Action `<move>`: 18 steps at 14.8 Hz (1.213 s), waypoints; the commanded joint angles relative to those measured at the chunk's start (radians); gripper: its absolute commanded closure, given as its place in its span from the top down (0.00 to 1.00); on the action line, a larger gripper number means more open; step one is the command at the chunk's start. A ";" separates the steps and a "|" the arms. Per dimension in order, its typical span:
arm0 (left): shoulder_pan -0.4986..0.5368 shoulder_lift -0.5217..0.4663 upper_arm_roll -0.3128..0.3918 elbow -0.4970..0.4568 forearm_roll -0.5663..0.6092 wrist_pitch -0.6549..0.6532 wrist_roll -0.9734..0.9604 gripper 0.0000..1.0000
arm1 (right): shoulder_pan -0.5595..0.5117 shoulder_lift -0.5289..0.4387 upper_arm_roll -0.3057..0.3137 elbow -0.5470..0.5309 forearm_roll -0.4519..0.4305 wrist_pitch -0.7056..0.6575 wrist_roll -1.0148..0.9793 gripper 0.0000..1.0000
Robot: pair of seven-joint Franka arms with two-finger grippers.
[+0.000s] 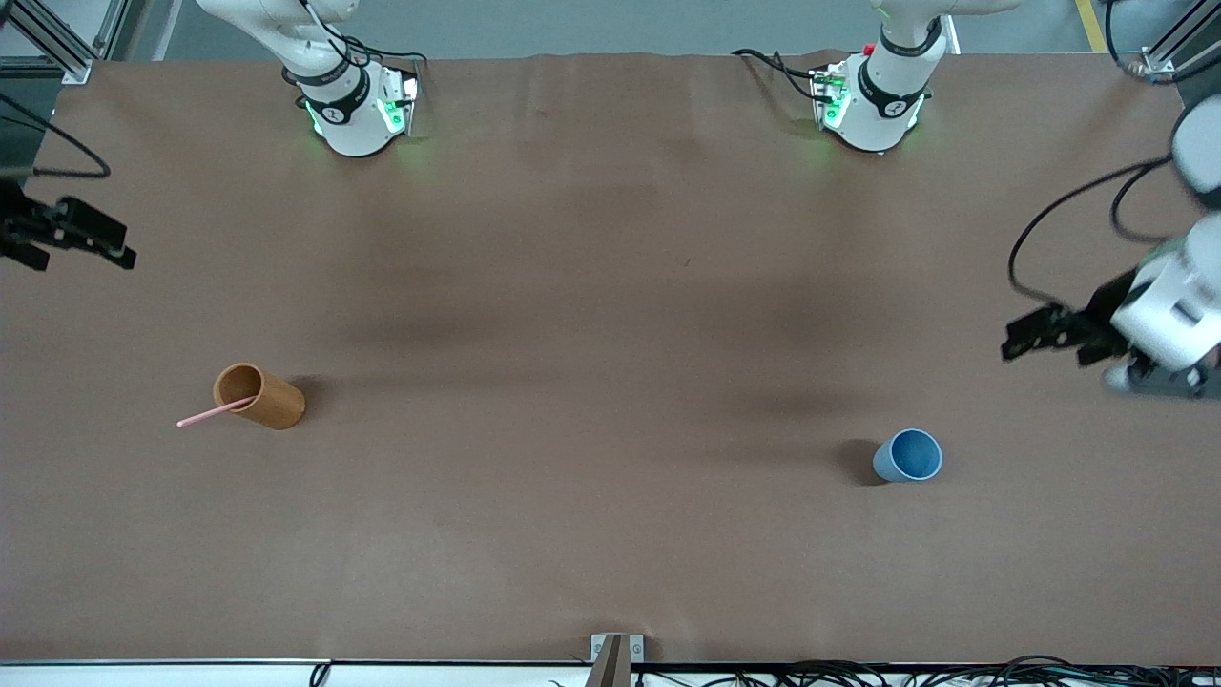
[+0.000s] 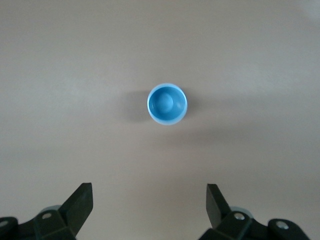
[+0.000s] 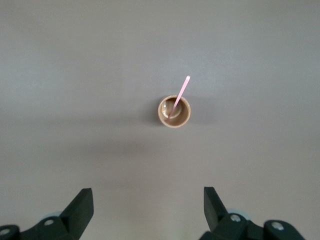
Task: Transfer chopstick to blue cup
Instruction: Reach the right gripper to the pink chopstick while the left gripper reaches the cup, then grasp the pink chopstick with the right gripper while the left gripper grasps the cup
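Note:
I need to move the pink chopstick into the blue cup point(image 1: 908, 455), so my right gripper should grab it by its protruding upper end point(image 1: 187, 422) next.
A pale-pink chopstick point(image 1: 212, 414) point(image 3: 181, 92) leans in an upright orange-brown cup point(image 1: 259, 395) point(image 3: 174, 120) toward the right arm's end of the table, its upper half sticking out over the rim. The blue cup point(image 1: 908, 455) point(image 2: 167, 103) stands upright and empty toward the left arm's end. My right gripper point(image 1: 81, 250) point(image 3: 148, 202) hangs open in the air off to the side of the orange-brown cup, holding nothing. Up in the air beside the blue cup, my left gripper point(image 1: 1049, 348) point(image 2: 150, 200) is open and empty too.
The brown table point(image 1: 610, 315) carries only the two cups. Both arm bases point(image 1: 353, 110) point(image 1: 873, 100) stand along its edge farthest from the front camera. A small metal bracket point(image 1: 615, 654) and cables sit at the nearest edge.

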 commanded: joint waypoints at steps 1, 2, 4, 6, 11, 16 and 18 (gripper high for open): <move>-0.003 0.136 0.000 0.025 -0.004 0.116 0.008 1.00 | -0.039 0.123 0.009 0.000 0.025 0.064 0.017 0.95; -0.006 0.177 0.000 0.025 -0.004 0.159 0.008 1.00 | -0.044 0.157 0.009 0.000 0.025 0.088 0.017 0.94; -0.010 0.245 0.000 0.025 -0.004 0.232 -0.004 1.00 | -0.044 0.225 0.008 0.005 0.023 0.106 0.034 0.90; -0.019 0.299 0.000 0.020 -0.006 0.286 -0.015 1.00 | -0.045 0.286 0.008 0.016 0.016 0.121 0.062 0.90; -0.013 0.360 0.000 -0.014 -0.004 0.346 -0.033 0.98 | -0.056 0.444 0.006 0.120 0.007 0.152 0.161 0.76; -0.024 0.391 0.000 -0.017 -0.004 0.404 -0.088 0.31 | -0.073 0.567 0.000 0.264 0.007 0.084 0.184 0.66; -0.029 0.402 -0.002 -0.015 0.000 0.417 -0.112 0.06 | -0.082 0.585 0.000 0.286 0.010 0.078 0.186 0.61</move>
